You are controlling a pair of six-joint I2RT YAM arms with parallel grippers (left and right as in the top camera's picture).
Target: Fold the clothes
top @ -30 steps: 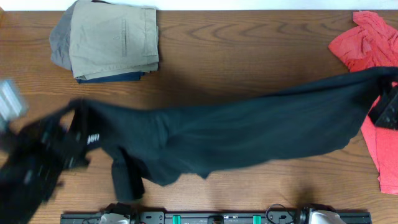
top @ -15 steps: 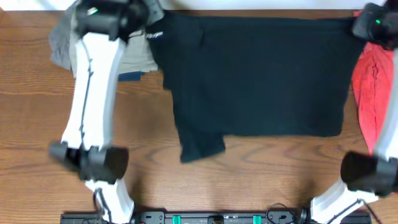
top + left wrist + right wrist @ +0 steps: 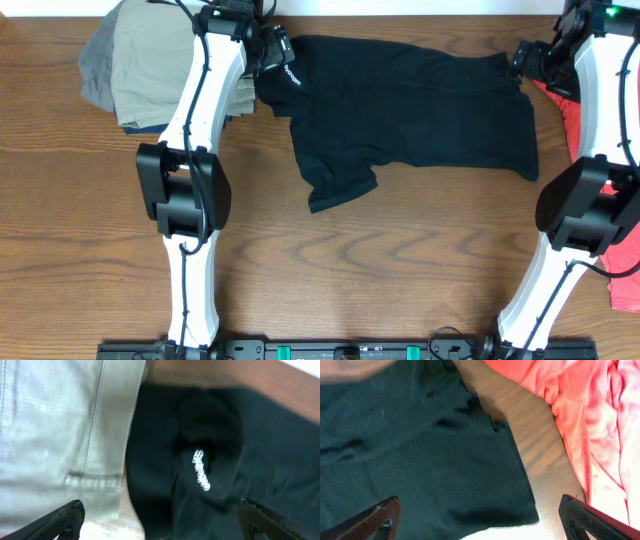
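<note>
My left gripper grips the black T-shirt (image 3: 410,110) by the sleeve pointing toward the front next, to stretch the T-shirt open for folding.
A black T-shirt (image 3: 410,110) lies spread across the back of the table, with one sleeve (image 3: 340,185) pointing toward the front. My left gripper (image 3: 275,52) hovers over its left corner, by a small white logo (image 3: 201,469). In the left wrist view the left gripper (image 3: 162,520) is open and holds nothing. My right gripper (image 3: 522,58) is over the shirt's right edge. Seen from the right wrist, it (image 3: 480,520) is open too, above the shirt's corner (image 3: 520,510) and bare wood.
A folded stack topped by khaki trousers (image 3: 180,60) sits at the back left, touching the shirt's left edge (image 3: 60,435). A red garment (image 3: 600,425) lies crumpled along the right side (image 3: 625,290). Both arms reach from the front edge to the back.
Both grippers carried the stretched black shirt from mid-table to the back, laid it down and opened. The shirt now rests on the wood, let go.
</note>
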